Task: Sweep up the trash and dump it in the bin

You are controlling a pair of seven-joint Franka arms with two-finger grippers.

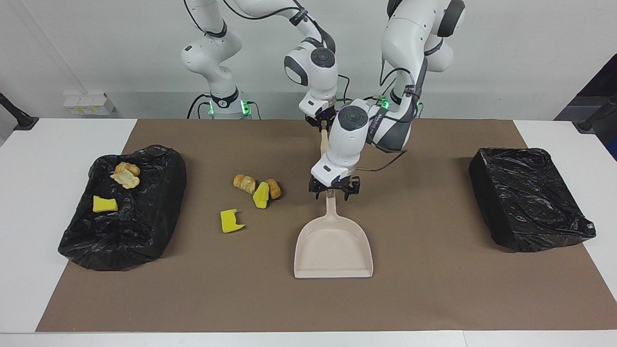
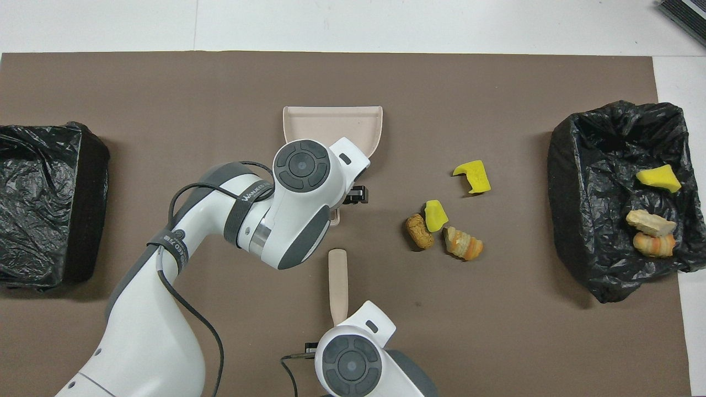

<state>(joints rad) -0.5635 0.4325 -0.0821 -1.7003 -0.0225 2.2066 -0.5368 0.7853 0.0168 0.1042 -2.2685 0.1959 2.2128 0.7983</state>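
Note:
The left gripper needs to grab the beige dustpan by its narrow handle point(image 2: 335, 217) next, since the broad scoop point(image 2: 332, 123) is wider than the robot's fingers open.
A beige dustpan point(image 1: 333, 250) point(image 2: 331, 121) lies mid-mat, its handle pointing toward the robots. My left gripper point(image 1: 334, 192) point(image 2: 348, 196) hangs open low over that handle, one finger on each side. My right gripper point(image 1: 322, 120) is shut on the robots' end of a beige sweeper stick point(image 1: 325, 140) point(image 2: 337, 284). Loose trash lies beside the pan toward the right arm's end: a bread roll point(image 1: 244, 183) point(image 2: 463, 243), a brown piece point(image 1: 274, 188) and two yellow sponge chunks point(image 1: 261, 194) point(image 1: 231, 220). The black-lined bin point(image 1: 120, 226) point(image 2: 584, 220) holds bread pieces point(image 1: 126, 174) and a sponge chunk point(image 1: 104, 204).
A second black-lined bin point(image 1: 528, 197) point(image 2: 49, 204) stands at the left arm's end of the brown mat point(image 1: 434, 289). The left arm's elbow and cable hang over the mat between the dustpan handle and the robots.

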